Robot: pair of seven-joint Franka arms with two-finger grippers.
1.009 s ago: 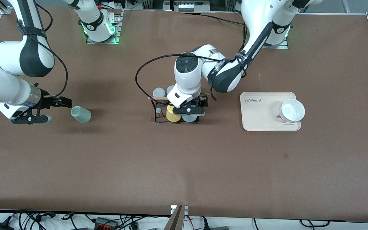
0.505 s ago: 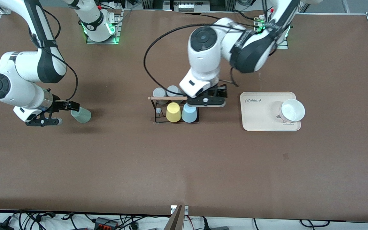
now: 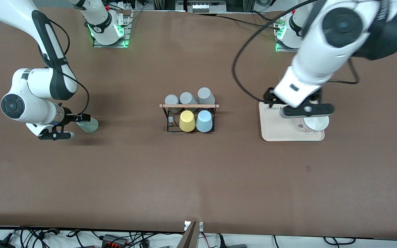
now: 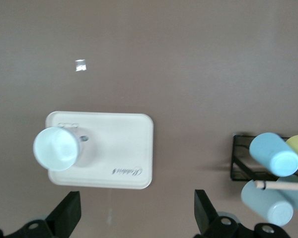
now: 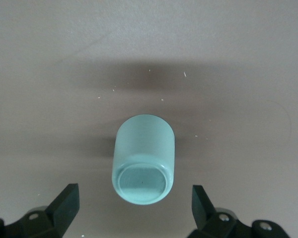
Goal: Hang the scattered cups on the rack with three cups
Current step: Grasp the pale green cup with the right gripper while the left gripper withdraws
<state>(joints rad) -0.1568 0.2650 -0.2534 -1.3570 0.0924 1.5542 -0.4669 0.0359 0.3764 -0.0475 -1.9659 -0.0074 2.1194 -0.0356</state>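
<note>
My right gripper grabs the body of the mint-green cup near its base next, to hang the cup on the wire rack.
The black wire rack with a wooden rod stands mid-table. A light blue cup sits upside down on it beside the yellow cup; the left wrist view shows the same blue cup. A mint-green cup lies on its side toward the right arm's end. My right gripper is low beside it and open. In the right wrist view the mint cup has one round end between the spread fingers, untouched. My left gripper hangs open and empty over the cream tray.
Three grey cups hang on the rack's row farther from the front camera. The cream tray lies toward the left arm's end, with a white bowl on it. The left wrist view shows that tray and bowl.
My left gripper rose off the rack, leaving the light blue cup beside the yellow one, and swung over the cream tray. My right gripper closed in on the mint cup.
</note>
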